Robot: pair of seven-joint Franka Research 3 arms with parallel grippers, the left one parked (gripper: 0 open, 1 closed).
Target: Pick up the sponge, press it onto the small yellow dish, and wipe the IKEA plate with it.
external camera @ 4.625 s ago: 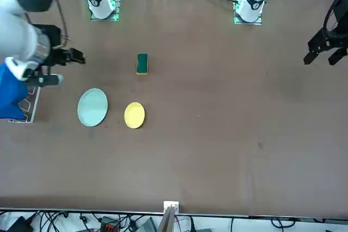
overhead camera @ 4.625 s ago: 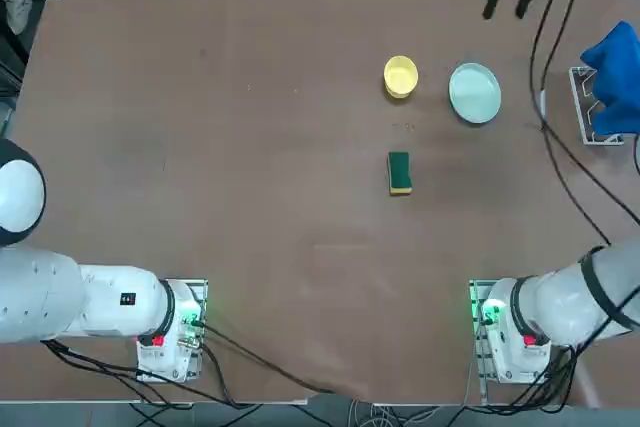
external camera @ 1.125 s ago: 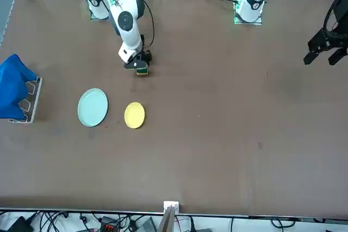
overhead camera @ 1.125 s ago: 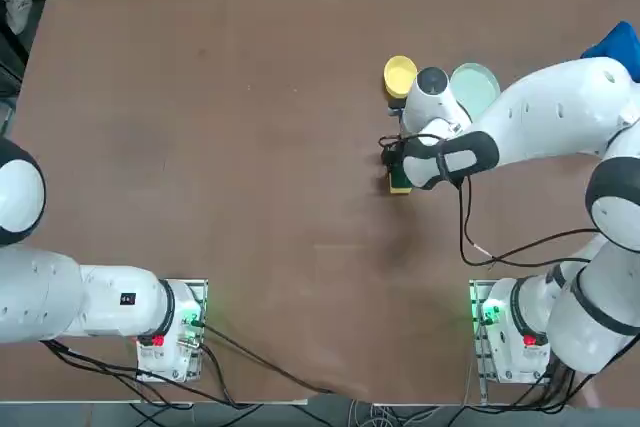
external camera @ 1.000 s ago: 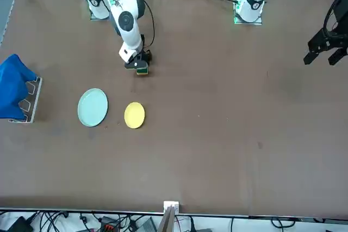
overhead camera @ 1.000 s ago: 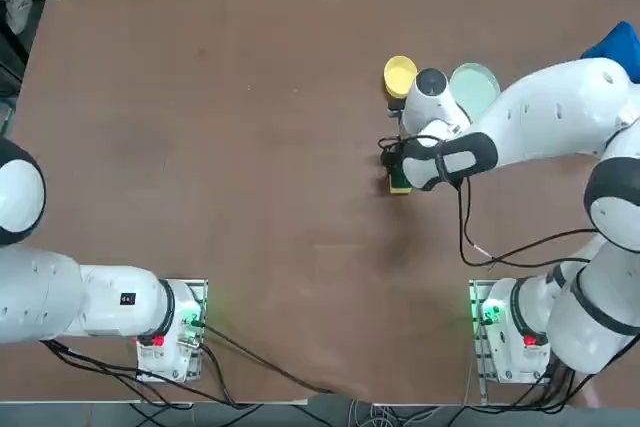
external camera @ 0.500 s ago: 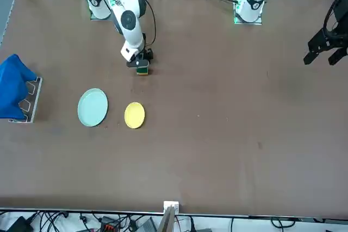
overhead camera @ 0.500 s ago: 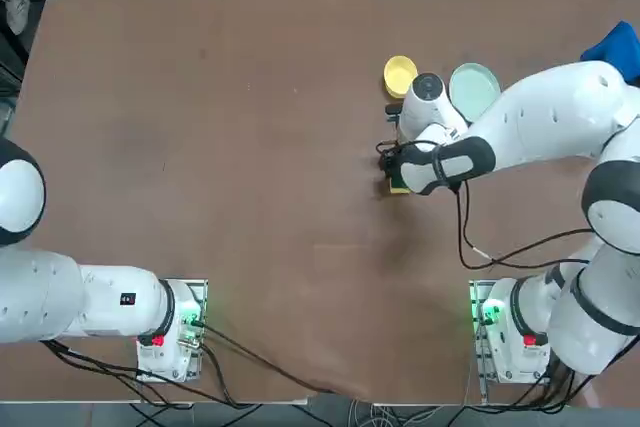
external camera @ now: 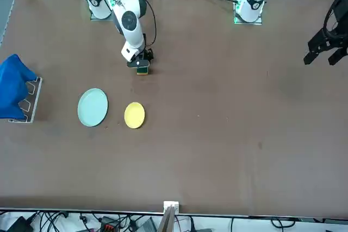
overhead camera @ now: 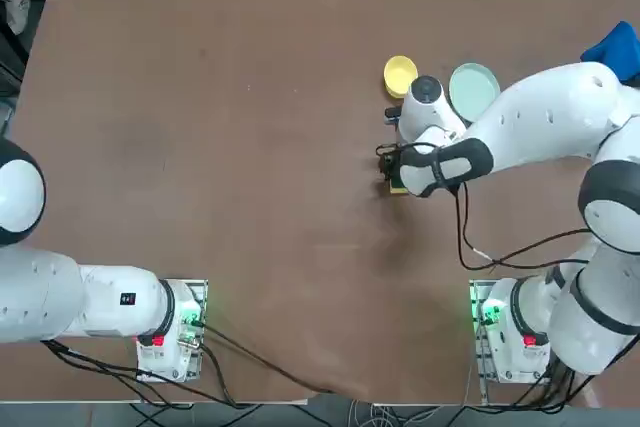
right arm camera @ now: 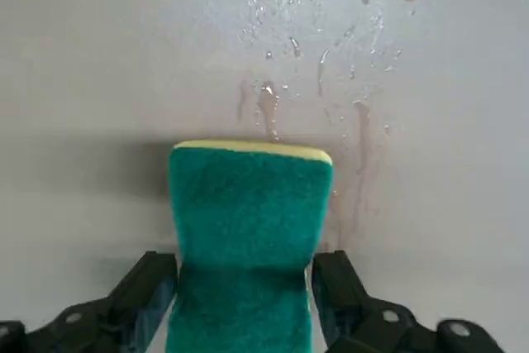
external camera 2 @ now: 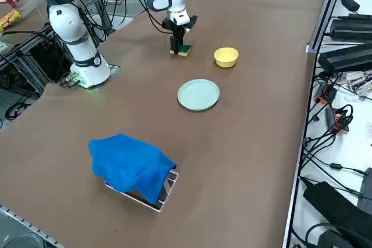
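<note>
My right gripper grabs the sponge by its narrow middle next, which leaves the sponge's foam end free to wipe the IKEA plate.
The sponge, green top over yellow foam, lies flat on the brown table. My right gripper is down over it and open, one finger on each long side. In the top view the gripper hides most of the sponge. From the front, the sponge sticks out under the gripper. The small yellow dish sits just beyond, apart from the sponge. The pale mint IKEA plate is beside it, partly behind my forearm.
A blue cloth is draped over a small metal rack at the table's right edge. Drops of water lie on the table just past the sponge. Cables run along the far edge.
Several seconds ago my right arm was off at the far right corner. Over the last second it has shifted slightly left and settled over the sponge, which has not moved. Fingers stay open.
</note>
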